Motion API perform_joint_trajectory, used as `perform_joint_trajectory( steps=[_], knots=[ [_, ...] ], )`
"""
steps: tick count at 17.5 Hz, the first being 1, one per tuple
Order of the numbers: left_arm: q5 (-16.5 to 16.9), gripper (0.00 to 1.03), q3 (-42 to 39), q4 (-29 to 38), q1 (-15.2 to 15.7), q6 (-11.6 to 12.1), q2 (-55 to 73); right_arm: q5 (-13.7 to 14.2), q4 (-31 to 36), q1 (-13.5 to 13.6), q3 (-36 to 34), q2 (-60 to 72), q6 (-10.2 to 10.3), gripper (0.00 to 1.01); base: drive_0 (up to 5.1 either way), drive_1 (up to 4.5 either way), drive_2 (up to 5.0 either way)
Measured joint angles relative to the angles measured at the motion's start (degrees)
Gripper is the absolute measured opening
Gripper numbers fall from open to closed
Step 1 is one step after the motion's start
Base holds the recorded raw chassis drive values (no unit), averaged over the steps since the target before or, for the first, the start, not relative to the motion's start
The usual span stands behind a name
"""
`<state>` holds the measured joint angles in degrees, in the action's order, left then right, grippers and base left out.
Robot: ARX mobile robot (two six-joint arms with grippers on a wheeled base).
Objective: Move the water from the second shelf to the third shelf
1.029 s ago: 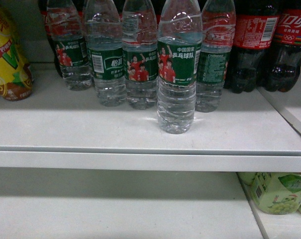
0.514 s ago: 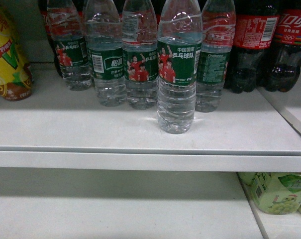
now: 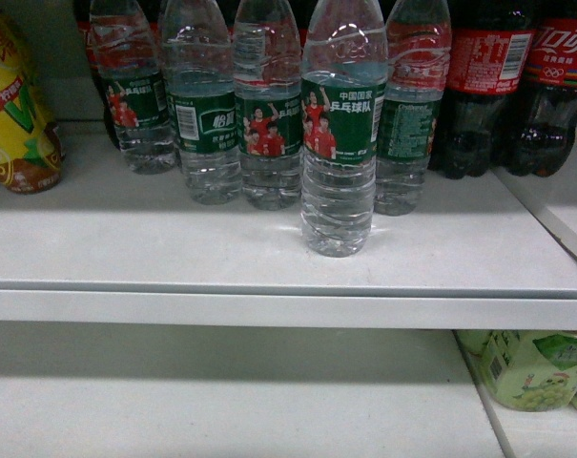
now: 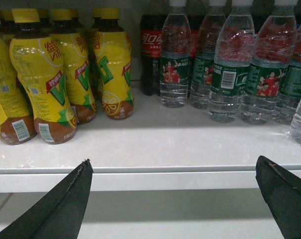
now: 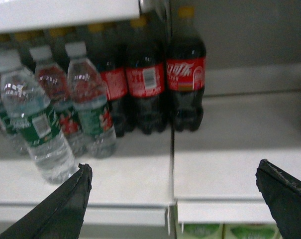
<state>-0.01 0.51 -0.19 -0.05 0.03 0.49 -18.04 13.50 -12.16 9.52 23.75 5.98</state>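
Note:
The robot's right gripper will move water to the third shelf, so it will next grab the front bottle by its clear upper body (image 3: 344,36) above the green label (image 3: 343,122).
Several water bottles with dark green labels stand on the white shelf (image 3: 174,248) in the head view. One water bottle (image 3: 338,172) stands apart, in front of the row and nearest the shelf's edge. The same front bottle (image 5: 38,134) shows at the left of the right wrist view. A lower shelf (image 3: 221,401) lies beneath. Neither gripper shows in the head view. My left gripper (image 4: 175,160) is open with nothing between its fingers, level with the shelf's front edge, with the water row (image 4: 230,74) ahead and to the right. My right gripper (image 5: 173,164) is open and holds nothing, to the right of the front bottle.
Yellow drink bottles (image 4: 41,84) fill the shelf's left side. Dark cola bottles with red labels (image 5: 185,74) stand right of the water. Light green packs (image 3: 536,367) sit on the lower shelf at the right. A seam (image 5: 171,149) divides two shelf boards.

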Motion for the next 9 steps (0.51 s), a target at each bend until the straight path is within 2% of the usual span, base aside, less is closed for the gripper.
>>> perform_joint_trajectory(
  steps=[1,2,4,7,9],
  knots=[
    [0.0,0.98,0.0,0.0,0.0,0.0,0.0,-1.1,5.2,-1.4,4.0,6.9,0.0,0.98,0.0,0.00,0.0],
    [0.0,0.98,0.0,0.0,0.0,0.0,0.0,-1.5,8.8,-1.4,8.1,13.3,0.0,0.98,0.0,0.00,0.0],
    [0.0,0.98,0.0,0.0,0.0,0.0,0.0,-1.4,10.7,0.3,13.7,21.8,-0.5,0.98,0.0,0.00,0.0],
    [0.0,0.98,0.0,0.0,0.0,0.0,0.0,-2.0,9.0,5.6,14.6,27.3,-2.8,0.98,0.0,0.00,0.0],
    [0.0,0.98,0.0,0.0,0.0,0.0,0.0,-2.3,9.8,11.3,13.6,32.0,-5.1,0.98,0.0,0.00,0.0]
  ],
)
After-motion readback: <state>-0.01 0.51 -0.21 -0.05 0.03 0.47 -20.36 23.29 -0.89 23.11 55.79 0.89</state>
